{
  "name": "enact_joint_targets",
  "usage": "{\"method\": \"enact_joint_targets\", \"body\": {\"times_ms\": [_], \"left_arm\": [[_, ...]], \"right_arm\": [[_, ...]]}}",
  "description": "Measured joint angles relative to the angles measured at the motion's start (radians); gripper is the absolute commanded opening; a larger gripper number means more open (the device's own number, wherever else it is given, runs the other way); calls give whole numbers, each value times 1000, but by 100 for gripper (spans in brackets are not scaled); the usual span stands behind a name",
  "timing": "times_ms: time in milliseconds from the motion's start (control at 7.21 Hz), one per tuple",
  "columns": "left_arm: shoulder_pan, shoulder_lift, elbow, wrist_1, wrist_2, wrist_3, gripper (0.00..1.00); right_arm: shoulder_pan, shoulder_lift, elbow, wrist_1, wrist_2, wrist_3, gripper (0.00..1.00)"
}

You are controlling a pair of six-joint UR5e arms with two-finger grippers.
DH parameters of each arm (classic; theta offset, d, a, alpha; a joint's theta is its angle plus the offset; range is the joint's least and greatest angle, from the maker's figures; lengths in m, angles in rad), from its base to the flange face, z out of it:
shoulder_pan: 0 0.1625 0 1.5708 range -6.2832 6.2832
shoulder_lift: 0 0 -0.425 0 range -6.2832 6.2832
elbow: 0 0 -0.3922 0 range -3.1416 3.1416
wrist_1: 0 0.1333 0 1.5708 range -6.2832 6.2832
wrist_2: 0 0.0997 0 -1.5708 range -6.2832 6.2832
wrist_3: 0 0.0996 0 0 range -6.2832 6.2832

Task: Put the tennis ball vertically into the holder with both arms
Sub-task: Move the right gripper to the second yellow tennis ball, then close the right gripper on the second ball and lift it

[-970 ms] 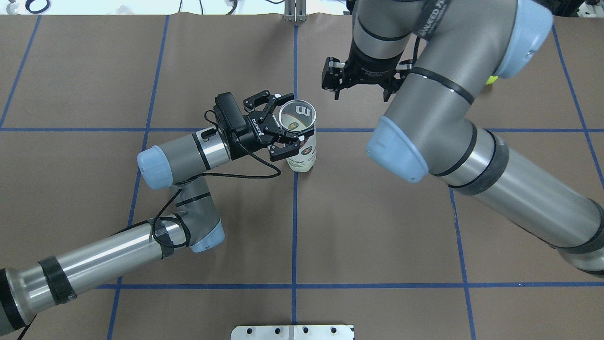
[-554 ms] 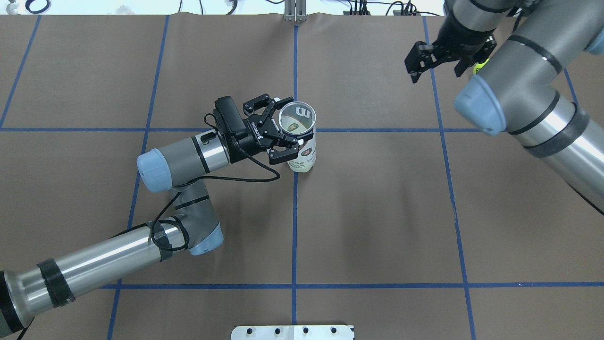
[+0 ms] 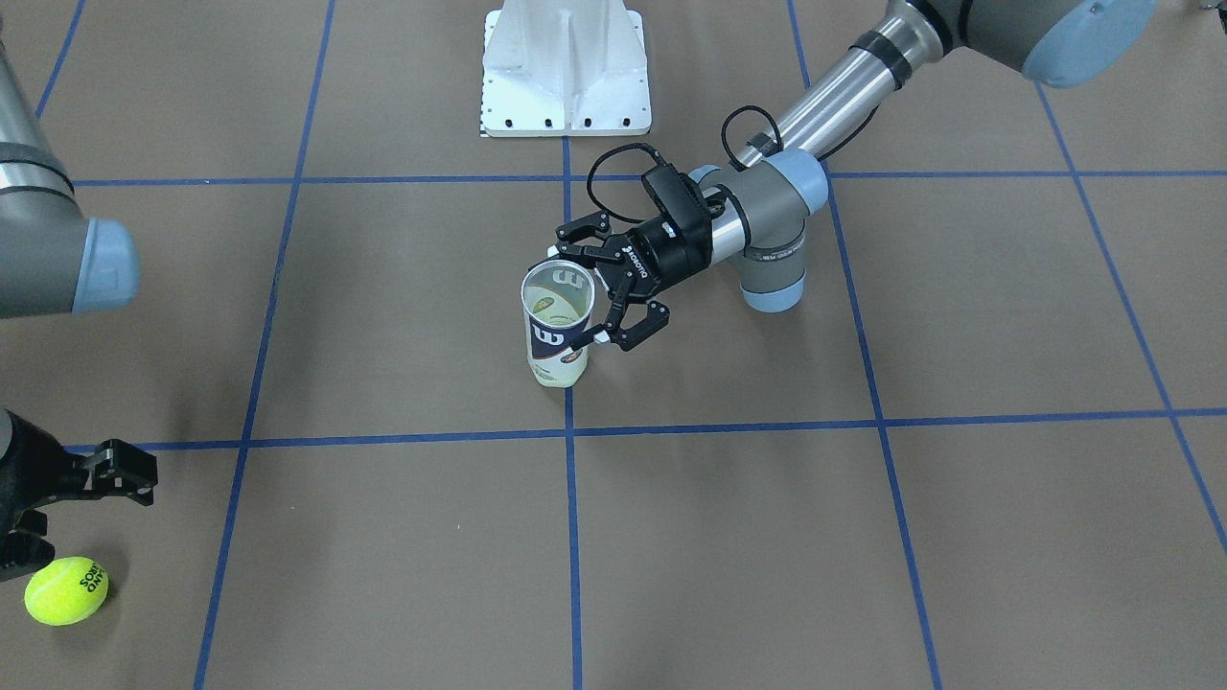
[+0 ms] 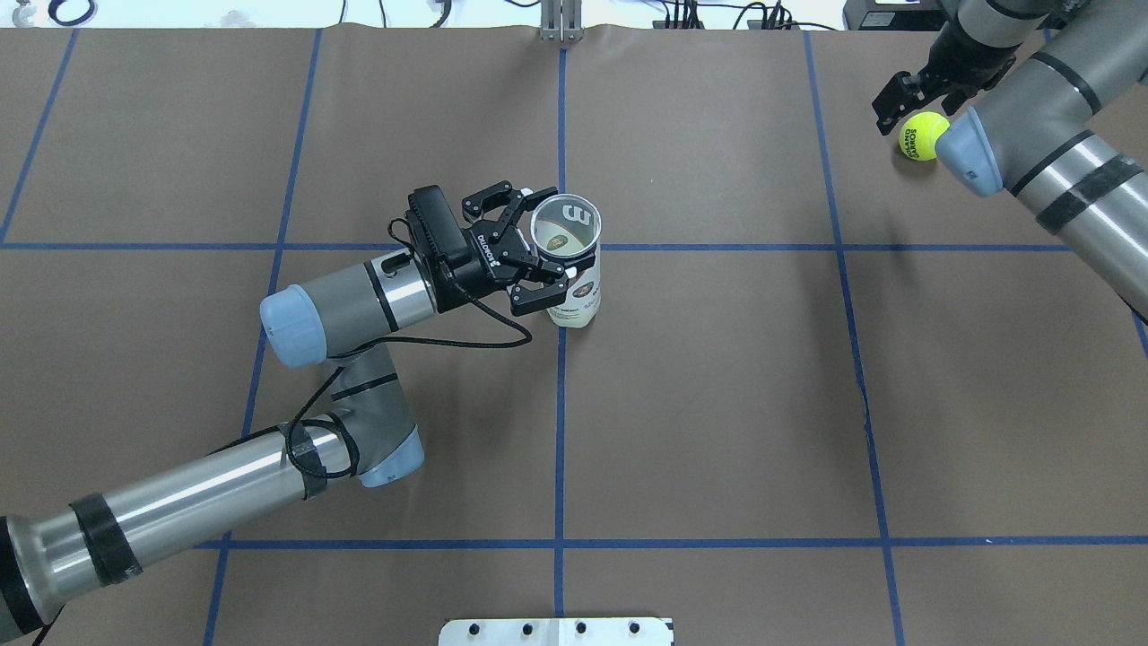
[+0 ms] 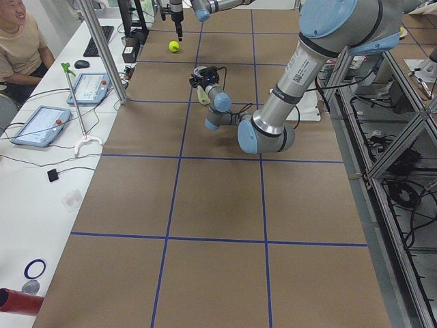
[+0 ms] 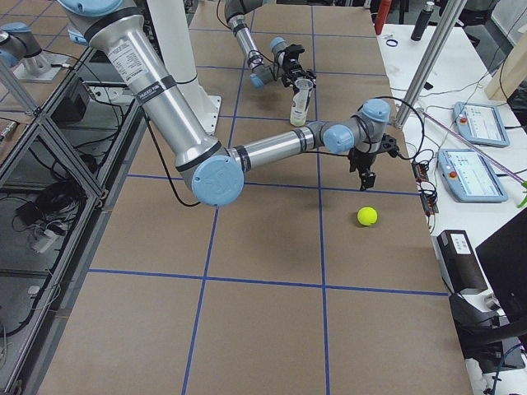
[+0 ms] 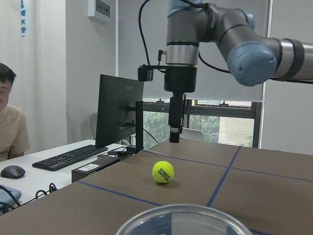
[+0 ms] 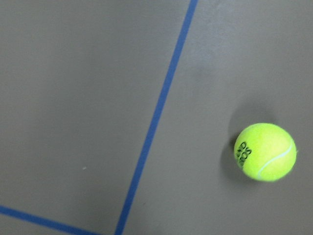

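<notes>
My left gripper already has its open fingers around the holder's labeled side (image 3: 557, 335), to keep the holder's opening (image 3: 559, 282) free for the tennis ball.
The holder (image 4: 567, 269), a clear tube with a navy and white label, stands upright near the table's middle, mouth up; it also shows in the front view (image 3: 556, 331). My left gripper (image 4: 549, 231) is open around the tube, its fingers surrounding the tube's upper part from the side. The tube's rim (image 7: 183, 220) fills the bottom of the left wrist view. A yellow tennis ball (image 4: 922, 136) lies on the table at the far right and shows in the right wrist view (image 8: 265, 152). My right gripper (image 3: 81, 519) is open and empty, hanging fingers down well above the table near the ball (image 3: 65, 591).
The white metal pedestal base (image 3: 566, 72) stands at the robot's edge of the table. Blue tape lines grid the brown table cover. An operator (image 5: 20, 41), tablets and a monitor are on the side desk beyond the table's far edge.
My right arm has swung from beside the tube's mouth out to the far right, ending over the ball. My left gripper has shifted slightly, and the tube with it.
</notes>
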Motion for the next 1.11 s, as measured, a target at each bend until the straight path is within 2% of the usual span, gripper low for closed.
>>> {"method": "enact_joint_targets", "body": {"times_ms": [139, 554, 832, 970, 1109], "left_arm": [[0, 0, 0, 0, 0, 0, 99], [0, 0, 0, 0, 0, 0, 99], [1, -1, 0, 0, 0, 0, 99], [1, -2, -1, 0, 0, 1, 99], [2, -2, -1, 1, 0, 1, 99]], "right_arm": [[-4, 2, -84, 75, -63, -22, 99], [-53, 68, -263, 137, -265, -62, 99], [-74, 92, -316, 165, -298, -60, 98], [-82, 88, -322, 169, -311, -60, 65], [-87, 81, -323, 170, -326, -60, 5]]}}
